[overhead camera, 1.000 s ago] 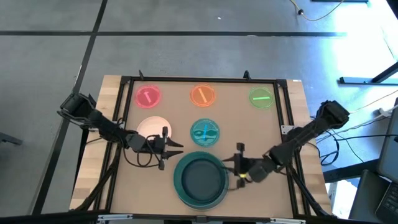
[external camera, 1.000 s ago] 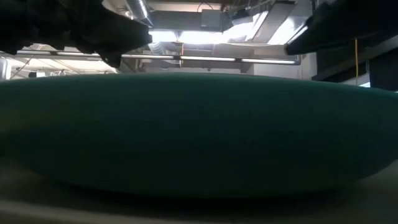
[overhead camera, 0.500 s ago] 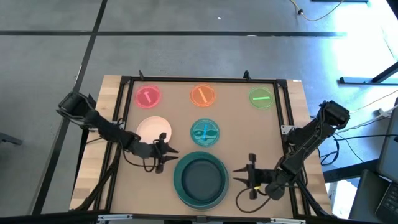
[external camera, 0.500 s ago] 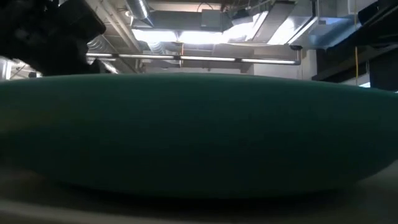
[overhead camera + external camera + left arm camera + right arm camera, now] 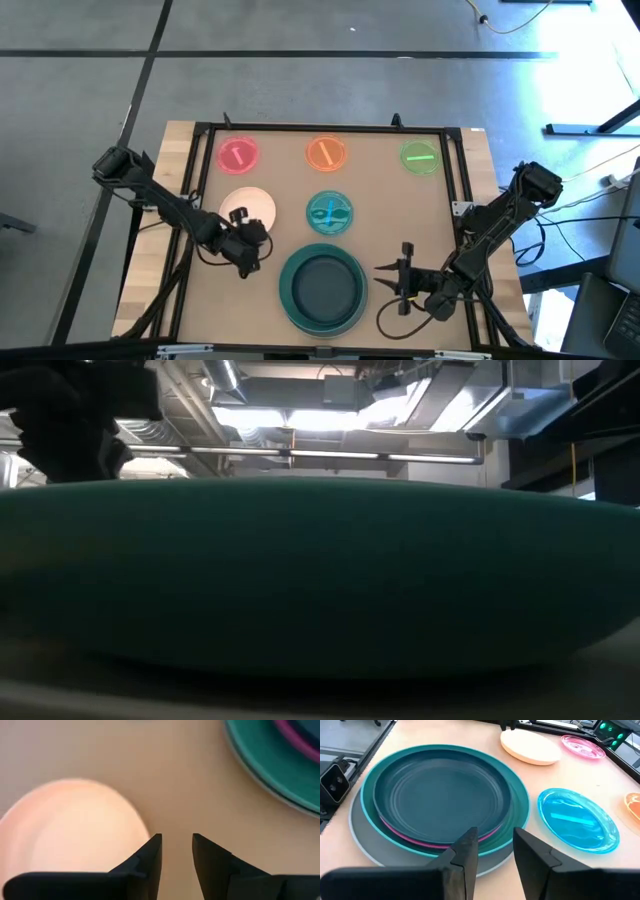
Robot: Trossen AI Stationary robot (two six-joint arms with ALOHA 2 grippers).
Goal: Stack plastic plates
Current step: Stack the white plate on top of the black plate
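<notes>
I next need to grab the pale pink plate by its rim [image 5: 265, 225] with my left gripper. Then I will add it to the stack with the dark plate on top.
A stack of large plates [image 5: 322, 290] sits at the table's near middle: grey lowest [image 5: 365, 837], then teal [image 5: 520, 800], a magenta rim [image 5: 402, 832] and a dark plate on top [image 5: 442, 795]. The pale pink plate [image 5: 246, 207] and the clear blue plate [image 5: 328, 214] lie flat behind it. Translucent pink [image 5: 238, 155], orange [image 5: 325, 153] and green [image 5: 420, 158] small plates line the far edge. My left gripper [image 5: 250, 248] is open, pointing down between the pale pink plate [image 5: 70, 835] and the stack [image 5: 280, 765]. My right gripper [image 5: 388, 282] is open, level, just right of the stack.
A dark frame [image 5: 330, 128] borders the brown mat. Bare mat lies left of the stack and at the right, between the green plate and my right arm. In the low view the teal plate [image 5: 320, 570] fills the picture, with my left arm [image 5: 70, 420] above it.
My right gripper has drawn back from the stack's right rim toward the near right corner, staying open. My left gripper has pulled left, away from the stack toward the pale pink plate, and tipped from level to pointing down. The plates have not moved.
</notes>
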